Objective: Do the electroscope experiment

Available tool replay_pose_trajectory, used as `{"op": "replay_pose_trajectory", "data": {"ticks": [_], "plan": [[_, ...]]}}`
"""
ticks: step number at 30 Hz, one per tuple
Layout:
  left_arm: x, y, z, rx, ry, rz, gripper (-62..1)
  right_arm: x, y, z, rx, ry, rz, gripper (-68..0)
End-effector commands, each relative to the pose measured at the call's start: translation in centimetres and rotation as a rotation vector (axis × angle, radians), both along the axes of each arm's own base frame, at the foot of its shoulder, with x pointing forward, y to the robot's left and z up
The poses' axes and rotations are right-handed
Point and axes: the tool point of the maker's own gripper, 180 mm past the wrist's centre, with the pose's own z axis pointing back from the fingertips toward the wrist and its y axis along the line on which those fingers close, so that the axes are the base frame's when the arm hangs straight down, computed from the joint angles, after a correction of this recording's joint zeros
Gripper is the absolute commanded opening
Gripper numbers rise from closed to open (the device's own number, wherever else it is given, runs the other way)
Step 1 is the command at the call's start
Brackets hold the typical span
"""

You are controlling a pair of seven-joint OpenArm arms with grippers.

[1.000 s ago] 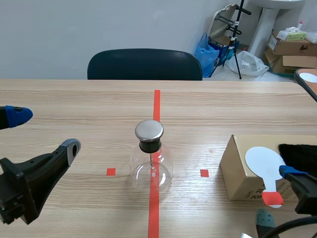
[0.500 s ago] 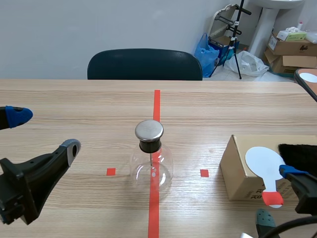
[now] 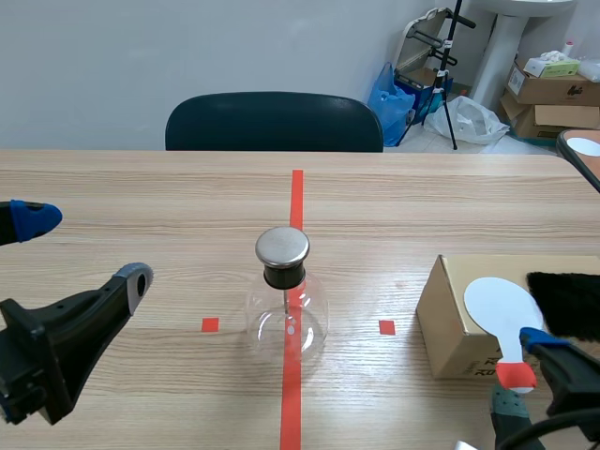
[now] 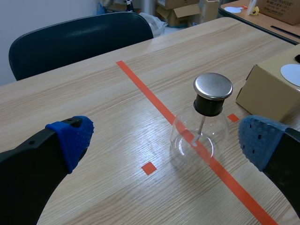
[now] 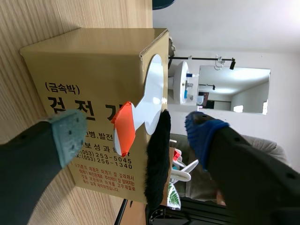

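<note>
I will next use my right gripper to hold the paddle by its red handle (image 3: 514,376), so the paddle's white disc (image 3: 503,306) stays free to go over the electroscope's cap.
The electroscope (image 3: 286,292), a clear glass flask with a round metal cap, stands on the red tape line at mid-table. My left gripper (image 3: 84,248) is open to its left, well apart from it; in the left wrist view the electroscope (image 4: 213,86) lies ahead of the open left gripper (image 4: 164,140). A white paddle (image 3: 497,305) with a red handle (image 3: 514,376) lies on a cardboard box (image 3: 450,319), beside black fur (image 3: 567,300). My right gripper (image 5: 138,133) is closing on the red handle (image 5: 124,129), one finger on either side.
A dark chair (image 3: 274,122) stands at the table's far edge. Boxes and bags lie on the floor at the back right. A second table's corner (image 3: 581,150) shows at the far right. Bare wood lies left of the flask.
My right gripper has closed partway, its blue pad now lower and closer to the paddle's red handle. The left arm and the electroscope have not moved.
</note>
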Motion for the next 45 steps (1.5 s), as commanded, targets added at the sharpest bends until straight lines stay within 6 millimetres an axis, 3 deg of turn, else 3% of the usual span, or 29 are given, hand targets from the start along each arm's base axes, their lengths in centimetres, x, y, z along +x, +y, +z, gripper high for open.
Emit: {"op": "replay_pose_trajectory", "data": {"ticks": [1, 11, 45], "plan": [[-0.01, -0.4, 0.7, -0.018, -0.018, -0.012, 1.4, 0.3, -0.21, 0.59, -0.009, -0.024, 0.006, -33.6], [-0.01, -0.4, 0.7, -0.018, -0.018, -0.012, 1.4, 0.3, -0.21, 0.6, -0.009, -0.024, 0.006, -66.9], [-0.02, -0.39, 0.64, -0.016, -0.015, -0.012, 1.4, 0.3, -0.22, 0.6, -0.01, -0.024, 0.007, -66.5]]}}
